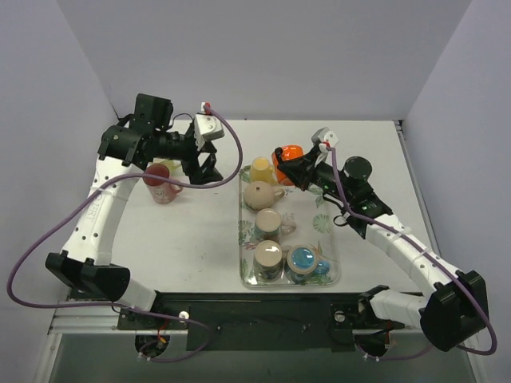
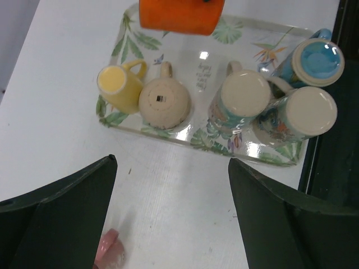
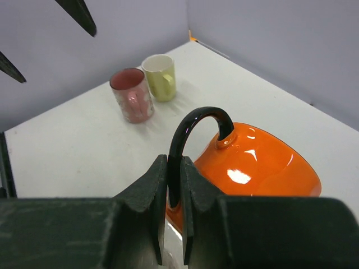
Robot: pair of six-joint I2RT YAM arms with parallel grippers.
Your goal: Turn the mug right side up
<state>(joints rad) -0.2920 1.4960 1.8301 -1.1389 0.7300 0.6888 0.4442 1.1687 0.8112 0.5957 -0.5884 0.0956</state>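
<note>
I should next grab the orange mug by its side (image 1: 288,155) (image 2: 180,16) beside the black handle with my left gripper, and then I can turn the mug right side up.
The orange mug (image 1: 287,153) with a black handle hangs over the far end of the floral tray (image 1: 246,239). My right gripper (image 1: 299,169) is shut on its handle. In the right wrist view the fingers (image 3: 174,168) pinch the handle loop, and the mug body (image 3: 263,168) lies tilted on its side, handle up. Its orange wall also shows at the top of the left wrist view (image 2: 180,15). My left gripper (image 1: 206,166) is open and empty above bare table left of the tray, jaws wide apart (image 2: 171,168).
The tray holds a yellow mug (image 2: 119,84), a beige mug (image 2: 164,102) bottom up, two floral mugs (image 2: 242,95) bottom up and a blue-topped one (image 2: 320,59). A pink mug (image 1: 162,185) and a pale yellow mug (image 3: 160,77) stand upright left of the tray.
</note>
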